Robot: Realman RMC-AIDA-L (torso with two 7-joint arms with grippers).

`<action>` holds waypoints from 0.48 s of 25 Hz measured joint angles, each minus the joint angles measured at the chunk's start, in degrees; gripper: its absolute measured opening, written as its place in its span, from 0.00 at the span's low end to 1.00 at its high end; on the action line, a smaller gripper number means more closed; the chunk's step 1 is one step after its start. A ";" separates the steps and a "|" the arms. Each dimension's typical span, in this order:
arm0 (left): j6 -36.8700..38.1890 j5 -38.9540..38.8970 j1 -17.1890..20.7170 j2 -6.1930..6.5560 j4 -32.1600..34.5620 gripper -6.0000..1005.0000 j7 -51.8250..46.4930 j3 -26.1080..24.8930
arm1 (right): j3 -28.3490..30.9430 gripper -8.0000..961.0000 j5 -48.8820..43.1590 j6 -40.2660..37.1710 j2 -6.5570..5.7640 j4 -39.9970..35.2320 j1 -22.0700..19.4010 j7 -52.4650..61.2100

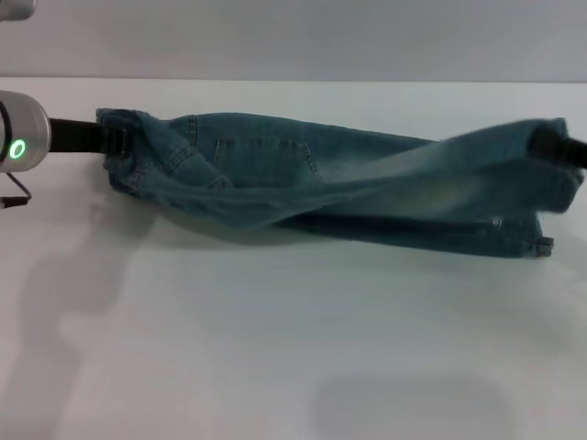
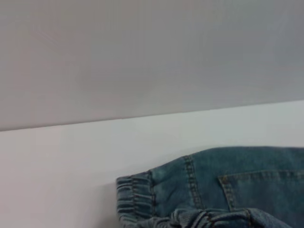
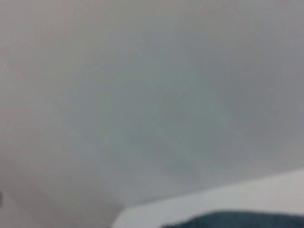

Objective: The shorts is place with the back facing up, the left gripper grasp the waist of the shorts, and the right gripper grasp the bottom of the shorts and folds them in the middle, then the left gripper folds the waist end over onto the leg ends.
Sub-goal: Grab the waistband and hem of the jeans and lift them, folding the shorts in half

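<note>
The upper layer of the shorts hangs twisted above the lower hem (image 1: 541,246), so my left gripper keeps holding the waist (image 1: 119,137) until the waist lies over toward the grey wall.
The blue denim shorts (image 1: 321,174) hang stretched in a long band between both grippers, doubled lengthwise, with a back pocket (image 1: 261,151) facing me. My left gripper (image 1: 103,137) is at the left end, shut on the puckered waist of the shorts (image 1: 119,156). At the right end my right gripper (image 1: 548,145) is shut on the bottom of the shorts (image 1: 541,197), its fingertips buried in cloth. The left wrist view shows the gathered waist (image 2: 135,197) and a pocket seam (image 2: 247,180). In the right wrist view only a sliver of denim (image 3: 237,221) shows.
The white table (image 1: 275,348) runs wide under and in front of the shorts, with their shadow on it. A pale grey wall (image 1: 293,37) stands behind the table's far edge. The left arm's green light (image 1: 16,149) glows at the left border.
</note>
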 joint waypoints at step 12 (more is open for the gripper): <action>8.12 -4.61 1.93 0.07 1.87 0.20 0.11 -0.23 | 3.27 0.01 9.67 -0.42 -0.12 7.54 -2.55 -7.44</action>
